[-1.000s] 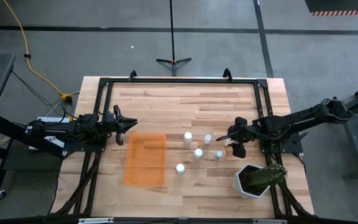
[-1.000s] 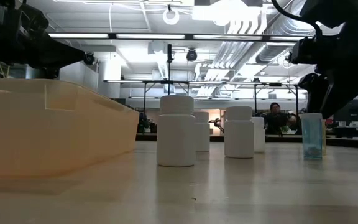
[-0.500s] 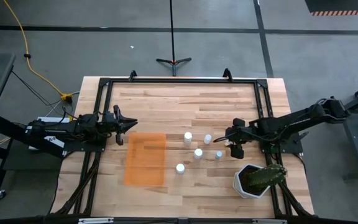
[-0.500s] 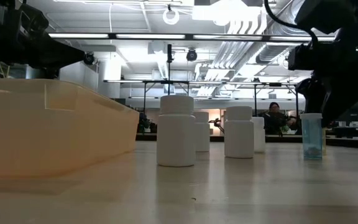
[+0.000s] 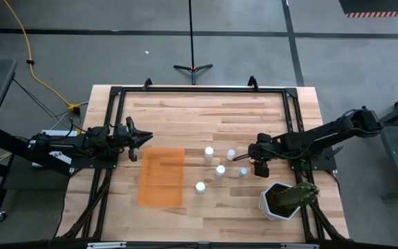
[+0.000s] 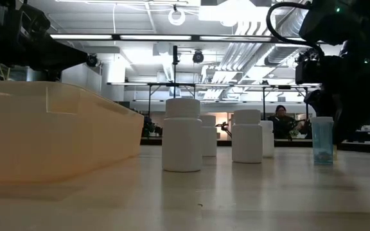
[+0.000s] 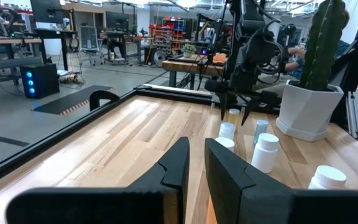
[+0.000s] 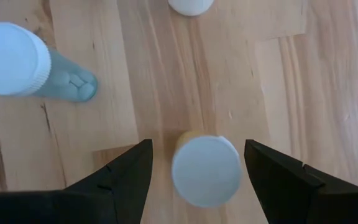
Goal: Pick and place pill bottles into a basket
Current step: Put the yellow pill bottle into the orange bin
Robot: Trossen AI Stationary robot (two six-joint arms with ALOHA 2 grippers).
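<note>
My right gripper grabs the pill bottle by its yellow body, just below the white cap [image 8: 206, 169], next, to move the bottle into the basket.
Several small bottles with white caps stand upright on the wooden table: white ones [image 5: 209, 152] [image 5: 220, 171] [image 5: 200, 187] and a blue translucent one [image 5: 243, 172]. The orange tray [image 5: 162, 176] lies flat to their left. My right gripper [image 8: 197, 146] is open and points down. Its fingers stand on either side of a yellowish bottle [image 8: 205, 169] without touching it. That bottle also shows in the left wrist view [image 7: 234, 115], under the right gripper [image 7: 235, 106]. My left gripper [image 5: 146, 137] waits empty beyond the tray's far left corner, its fingers nearly together.
A white pot with a green cactus [image 5: 282, 199] stands at the near right, close to my right arm. The black frame [image 5: 199, 90] runs around the table's edges. Bare wood lies along the table's far side.
My right gripper has moved a little straight down and come in around the yellowish bottle, staying open. The bottles and the tray have not moved.
</note>
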